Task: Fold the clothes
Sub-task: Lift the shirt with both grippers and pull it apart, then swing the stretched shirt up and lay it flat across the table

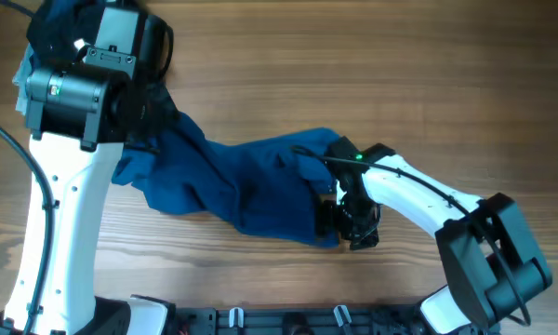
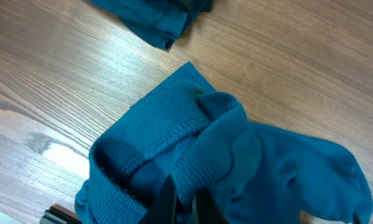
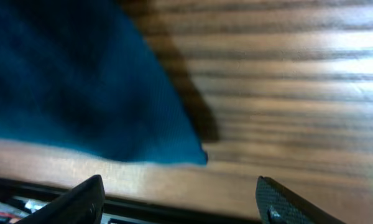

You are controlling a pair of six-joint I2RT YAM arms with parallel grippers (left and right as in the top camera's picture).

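The blue garment needs to be spread for folding. My right gripper should next grab the blue garment's corner (image 1: 329, 240) (image 3: 188, 149) at the garment's end opposite my left gripper.
The clothes are a mid-blue garment (image 1: 242, 181) lying crumpled across the middle of the wooden table. My left gripper (image 2: 185, 202) is shut on a ribbed edge of the garment (image 2: 174, 149), with cloth bunched round the fingers. In the overhead view the left arm (image 1: 74, 93) hides that gripper at the garment's left end. My right gripper (image 1: 349, 223) is open and empty at the garment's right end. In the right wrist view its fingers (image 3: 180, 202) are wide apart above bare wood, and a corner of the garment (image 3: 81, 93) lies just ahead of them.
A dark folded garment (image 1: 46, 33) lies at the far left corner under the left arm. Another piece of blue cloth (image 2: 155, 18) shows at the top of the left wrist view. A black rail (image 1: 288, 321) runs along the table's front edge.
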